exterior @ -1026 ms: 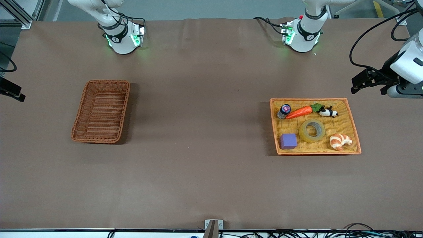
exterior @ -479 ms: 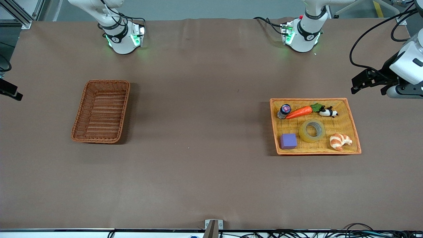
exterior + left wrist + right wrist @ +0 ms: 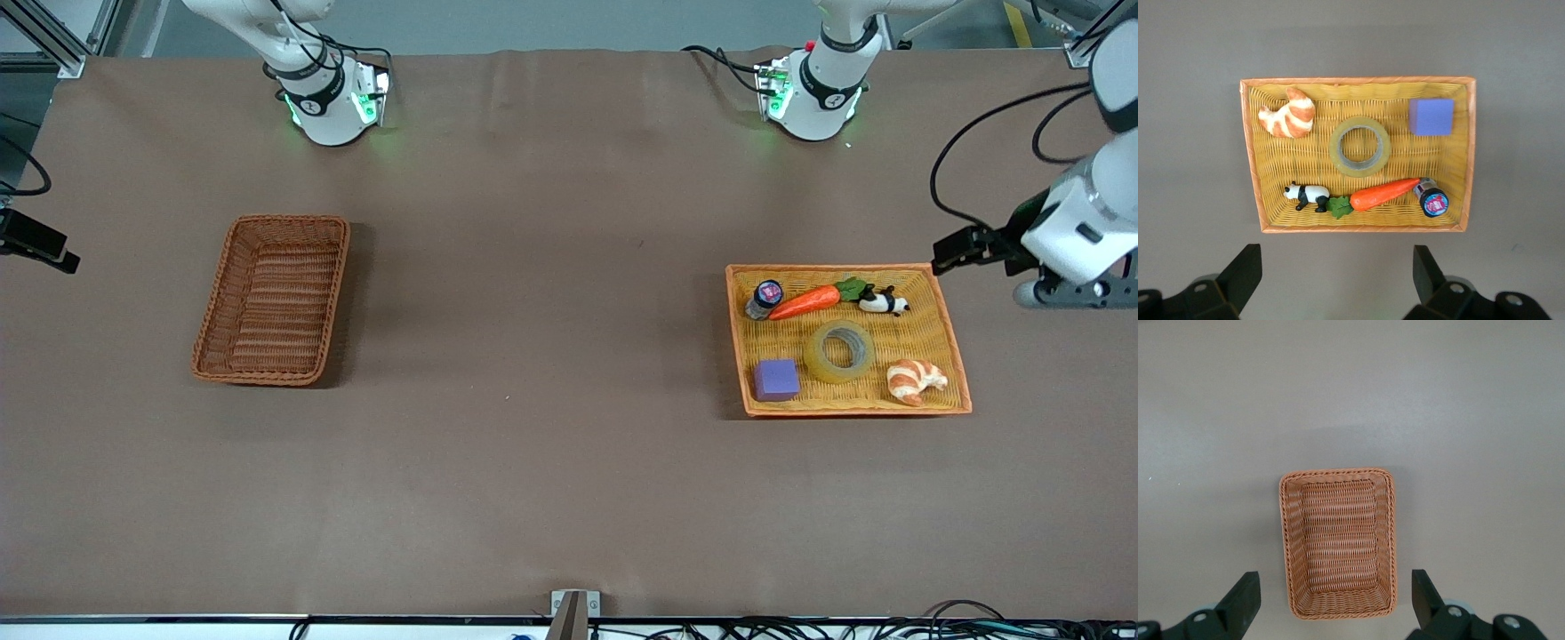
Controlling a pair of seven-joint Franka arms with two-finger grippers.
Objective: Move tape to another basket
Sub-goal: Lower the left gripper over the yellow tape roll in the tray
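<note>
Next, the left gripper grabs the tape by its ring wall (image 3: 866,343) to carry the tape to the dark reddish-brown wicker basket (image 3: 213,311).
The tape (image 3: 839,351) lies flat in the middle of the shallow orange-yellow basket (image 3: 836,268); it also shows in the left wrist view (image 3: 1360,147). The dark reddish-brown wicker basket (image 3: 213,311) stands empty toward the right arm's end, and its rim shows in the right wrist view (image 3: 1336,473). My left gripper (image 3: 953,252) is open and empty, up over the table by the yellow basket's rim (image 3: 1358,230) on the carrot side; its jaws (image 3: 1336,255) stand wide apart. My right gripper (image 3: 40,244) is open and empty, up over the table beside the dark basket (image 3: 1335,577).
In the yellow basket, around the tape, lie a croissant (image 3: 916,380), a purple cube (image 3: 776,380), a toy carrot (image 3: 807,300), a panda figure (image 3: 883,301) and a small blue-capped bottle (image 3: 765,298). Brown table surface spans between the two baskets.
My left gripper has moved toward the yellow basket, now by its corner. My right gripper has shifted only slightly at the view's edge. The tape and baskets have not moved.
</note>
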